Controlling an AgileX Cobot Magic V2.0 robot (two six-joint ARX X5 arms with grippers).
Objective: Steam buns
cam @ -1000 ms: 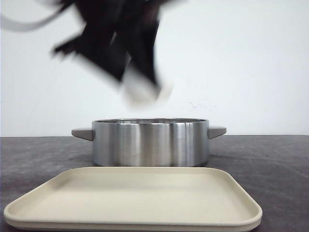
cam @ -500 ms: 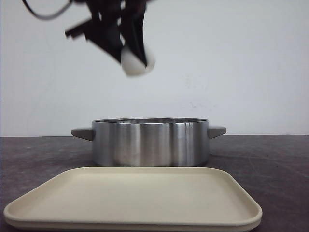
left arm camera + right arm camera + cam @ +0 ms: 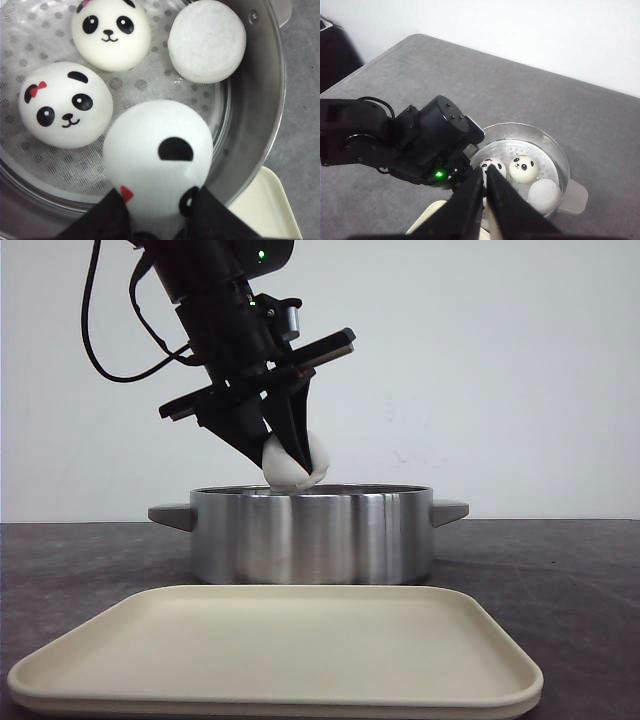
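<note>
I should open my left gripper now, because the lower edge of the bun it is holding dips to the pot's rim, over the mesh liner (image 3: 75,175).
A white panda bun (image 3: 293,462) hangs just above the rim of the steel pot (image 3: 310,535), with my left gripper (image 3: 290,468) shut on it. In the left wrist view this bun (image 3: 157,155) sits between the black fingers (image 3: 112,215) over the pot's near side. On the mesh liner lie two buns face up (image 3: 65,105) (image 3: 111,32) and one bun flat side up (image 3: 206,40). My right gripper (image 3: 486,172) is high above the table, its fingers together with nothing between them. It looks down on the pot (image 3: 561,155) and the left arm.
A beige tray (image 3: 280,650) lies on the dark table in front of the pot, and I see none of the buns on it. The pot's two grey handles (image 3: 172,515) (image 3: 448,510) stick out sideways. A white wall stands behind.
The left arm has come down with the bun from high over the pot to just above its rim, and its blur has gone.
</note>
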